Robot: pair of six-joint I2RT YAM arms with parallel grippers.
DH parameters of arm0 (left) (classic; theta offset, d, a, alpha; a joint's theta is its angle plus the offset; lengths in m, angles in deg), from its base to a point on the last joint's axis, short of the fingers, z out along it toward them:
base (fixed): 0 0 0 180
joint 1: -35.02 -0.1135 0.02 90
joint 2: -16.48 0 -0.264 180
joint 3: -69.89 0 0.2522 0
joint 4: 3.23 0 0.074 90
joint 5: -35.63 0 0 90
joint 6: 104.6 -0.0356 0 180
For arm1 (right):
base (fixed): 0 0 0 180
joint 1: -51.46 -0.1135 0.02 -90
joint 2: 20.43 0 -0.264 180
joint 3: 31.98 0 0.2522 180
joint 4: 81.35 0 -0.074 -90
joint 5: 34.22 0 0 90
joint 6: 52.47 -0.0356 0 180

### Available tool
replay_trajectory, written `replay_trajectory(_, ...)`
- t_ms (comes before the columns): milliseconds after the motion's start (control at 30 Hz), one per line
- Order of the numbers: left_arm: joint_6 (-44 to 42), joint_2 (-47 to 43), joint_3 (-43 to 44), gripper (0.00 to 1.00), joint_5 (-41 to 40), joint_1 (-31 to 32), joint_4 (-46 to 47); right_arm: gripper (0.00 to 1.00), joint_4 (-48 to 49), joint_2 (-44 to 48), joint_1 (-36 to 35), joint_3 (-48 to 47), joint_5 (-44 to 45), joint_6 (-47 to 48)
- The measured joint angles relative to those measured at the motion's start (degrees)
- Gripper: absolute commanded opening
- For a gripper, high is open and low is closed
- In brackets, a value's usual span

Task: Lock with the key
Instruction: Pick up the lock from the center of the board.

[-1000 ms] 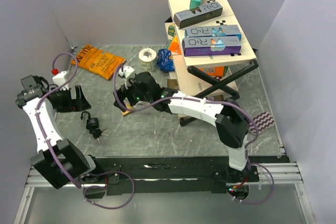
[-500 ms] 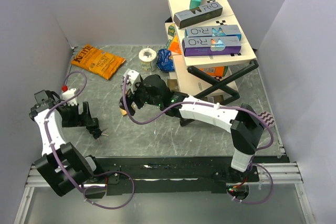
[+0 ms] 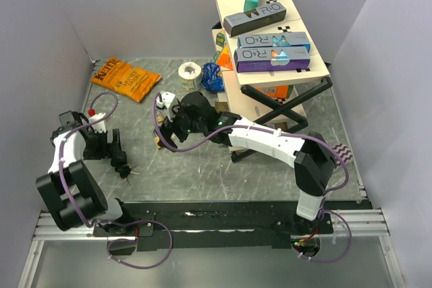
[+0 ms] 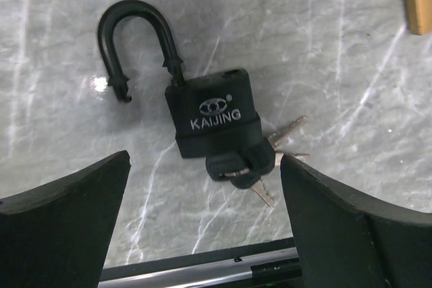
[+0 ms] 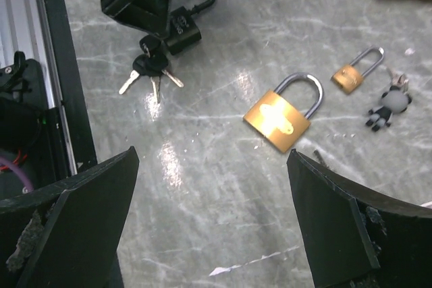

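Next, my left gripper grabs the black padlock (image 3: pixel 120 160) by the sides of its body, which leaves the shackle and keyhole end free for locking.
A black padlock (image 4: pixel 212 112) marked KAIJING lies flat on the marble table with its shackle (image 4: pixel 135 38) swung open. A bunch of keys (image 4: pixel 251 166) hangs from its keyhole end. My left gripper (image 4: pixel 202 234) is open just above it, with the key heads between the jaws and nothing touched. In the top view the padlock (image 3: pixel 120 160) lies just beside the left gripper (image 3: pixel 113 148). My right gripper (image 5: pixel 209 234) is open and empty above bare table near a large brass padlock (image 5: pixel 278 121). The black padlock also shows in the right wrist view (image 5: pixel 182 28).
A small brass padlock (image 5: pixel 349 77) and a small keychain figure (image 5: pixel 390 106) lie beyond the large one. An orange chip bag (image 3: pixel 125 77), a tape roll (image 3: pixel 190 72) and a blue bag (image 3: pixel 212 77) lie at the back. A stand with stacked boxes (image 3: pixel 270 45) rises at the right.
My left arm has swung in and down, bringing its open gripper over the black padlock and keys. My right gripper has shifted slightly toward the front right, beside the brass padlock.
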Motion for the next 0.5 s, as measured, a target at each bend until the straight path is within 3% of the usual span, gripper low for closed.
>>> replay_trajectory(300, 2.9, 6.7, 0.0, 0.97, -2.8, 2.8, 3.8, 1.00, -1.2, 0.0, 1.9, 1.6, -1.2, -2.4)
replay_trajectory(500, 4.9, 12.3, 1.4, 0.90, -5.0, 5.4, 5.6, 1.00, -1.6, 0.0, 2.6, 2.4, -2.6, -3.4)
